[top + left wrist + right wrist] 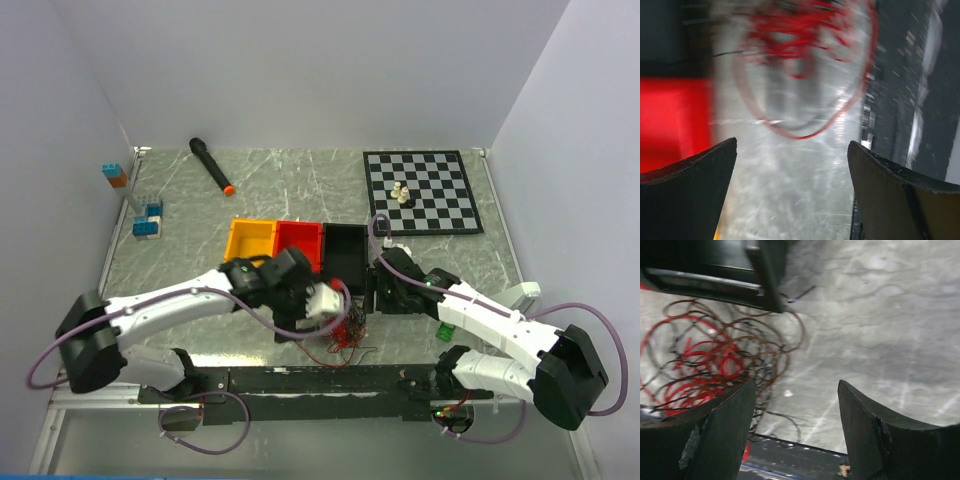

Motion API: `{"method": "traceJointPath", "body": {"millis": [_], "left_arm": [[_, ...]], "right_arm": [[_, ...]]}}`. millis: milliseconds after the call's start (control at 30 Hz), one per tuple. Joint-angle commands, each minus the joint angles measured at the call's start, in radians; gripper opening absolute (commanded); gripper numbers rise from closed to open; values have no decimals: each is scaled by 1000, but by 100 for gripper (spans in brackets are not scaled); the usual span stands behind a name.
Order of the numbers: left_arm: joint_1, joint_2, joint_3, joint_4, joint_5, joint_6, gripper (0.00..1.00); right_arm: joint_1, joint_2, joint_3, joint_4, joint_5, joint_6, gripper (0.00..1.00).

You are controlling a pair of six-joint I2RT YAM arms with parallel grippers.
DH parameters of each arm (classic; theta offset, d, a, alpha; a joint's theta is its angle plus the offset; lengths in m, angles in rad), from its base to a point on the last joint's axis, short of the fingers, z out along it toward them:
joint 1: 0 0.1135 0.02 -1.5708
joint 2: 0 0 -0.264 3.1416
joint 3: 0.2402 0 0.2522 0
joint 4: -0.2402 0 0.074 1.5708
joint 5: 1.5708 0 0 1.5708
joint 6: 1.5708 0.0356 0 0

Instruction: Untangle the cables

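Next, my left gripper grabs the red cable's loose part bowing out from the heap, to draw it free and untangle it.
The cables (pixel 345 335) lie in one tangled heap of thin red, brown and black loops near the table's front edge, between my two grippers. My left gripper (pixel 325 300) is open and empty, just left of and above the heap. In the left wrist view the red loops (pixel 800 55) are blurred, ahead of the open fingers (pixel 695 190). My right gripper (pixel 372 295) is open and empty to the right of the heap. In the right wrist view the cables (pixel 715 360) lie ahead of the left finger (pixel 720 435) and around its tip.
Orange (pixel 252 240), red (pixel 300 243) and black (pixel 346 255) bins stand in a row behind the heap. A chessboard (pixel 420 190) with pieces is at the back right, a black microphone (pixel 211 165) and toy blocks (pixel 148 220) at the back left. A black rail (pixel 320 380) runs along the front.
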Motion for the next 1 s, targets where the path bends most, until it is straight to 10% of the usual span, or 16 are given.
{"method": "traceJointPath", "body": {"millis": [0, 600, 967], "left_arm": [[-99, 72, -20, -27, -48, 104, 97], [-214, 195, -166, 255, -140, 120, 97], [-220, 193, -149, 272, -188, 77, 1]], "right_arm": [[8, -7, 11, 56, -78, 43, 73], [-12, -34, 33, 29, -55, 74, 73], [-31, -48, -21, 59, -79, 86, 72]]}}
